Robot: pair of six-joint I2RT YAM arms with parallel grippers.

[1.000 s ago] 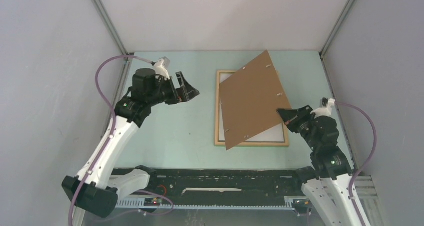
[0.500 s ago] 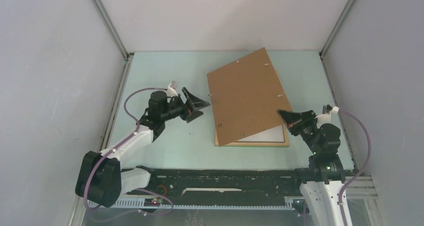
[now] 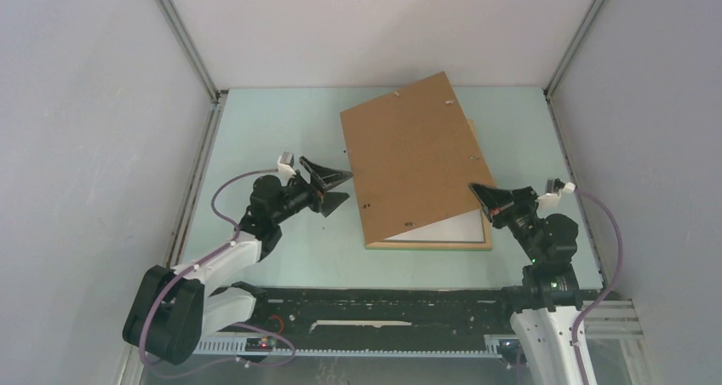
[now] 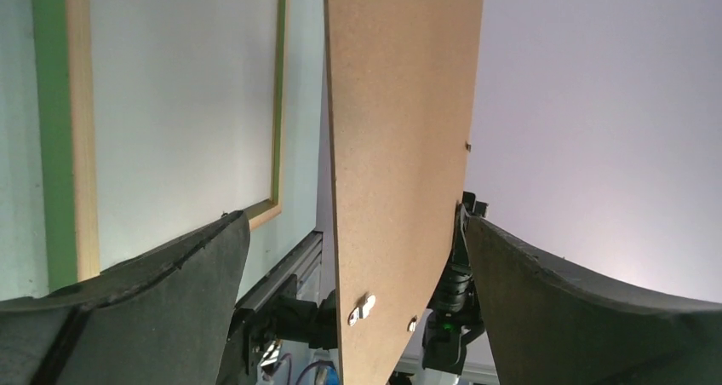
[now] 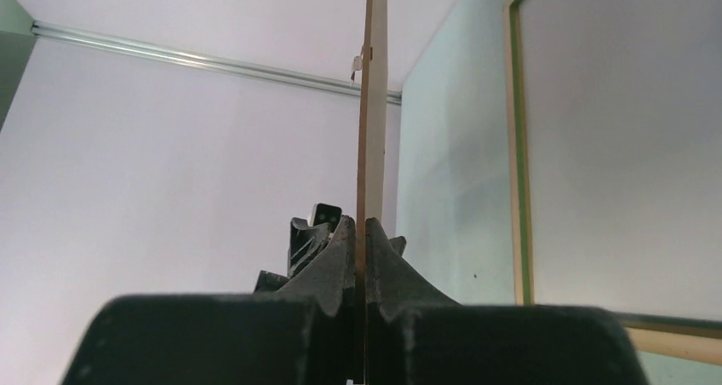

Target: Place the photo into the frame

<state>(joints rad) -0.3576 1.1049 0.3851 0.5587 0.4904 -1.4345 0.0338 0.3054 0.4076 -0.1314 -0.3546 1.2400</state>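
My left gripper takes hold of the brown board [image 3: 409, 159] by its edge between the metal clips next, to fit it into the frame [image 3: 430, 244].
The photo [image 3: 409, 159] shows only its plain brown board back, with small metal clips, and is tilted up over the frame [image 3: 430, 244]. The frame lies flat on the pale green table, light wood face up with a white inside. My right gripper [image 3: 477, 189] is shut on the photo's near right corner; in the right wrist view [image 5: 361, 223] the board edge [image 5: 372, 104] runs up from between the pads. My left gripper [image 3: 345, 186] is open at the photo's left edge. In the left wrist view [image 4: 353, 223] the board [image 4: 396, 146] stands between the fingers, touching neither. The frame also shows there [image 4: 77, 146].
Grey enclosure walls with metal corner posts [image 3: 183, 36] close in the table at the left, back and right. A black rail [image 3: 375, 304] runs along the near edge between the arm bases.
My left arm has dropped and reached right until its open jaws sit at the photo's left edge. The right gripper has swung the photo left and toward the back, covering more of the frame.
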